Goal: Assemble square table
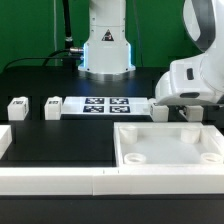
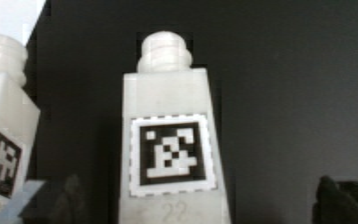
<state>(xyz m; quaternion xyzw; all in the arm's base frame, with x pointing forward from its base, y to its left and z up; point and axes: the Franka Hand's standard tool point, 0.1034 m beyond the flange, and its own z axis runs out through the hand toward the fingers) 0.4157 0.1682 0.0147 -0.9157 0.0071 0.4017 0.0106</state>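
The white tagged leg has my gripper's fingers reaching down on both sides of it, so my gripper should close on the leg.
The square table top lies at the exterior view's right with its recessed underside up and round sockets in its corners. Two white tagged legs lie at the left. Two more legs lie behind the table top, under the arm. In the wrist view one leg with a tag and a round peg lies between my fingers, and another leg lies beside it. My gripper is open, its fingers well apart on either side of the leg and not touching it.
The marker board lies between the left legs and the arm. White border rails run along the front and the left edge. The robot base stands at the back.
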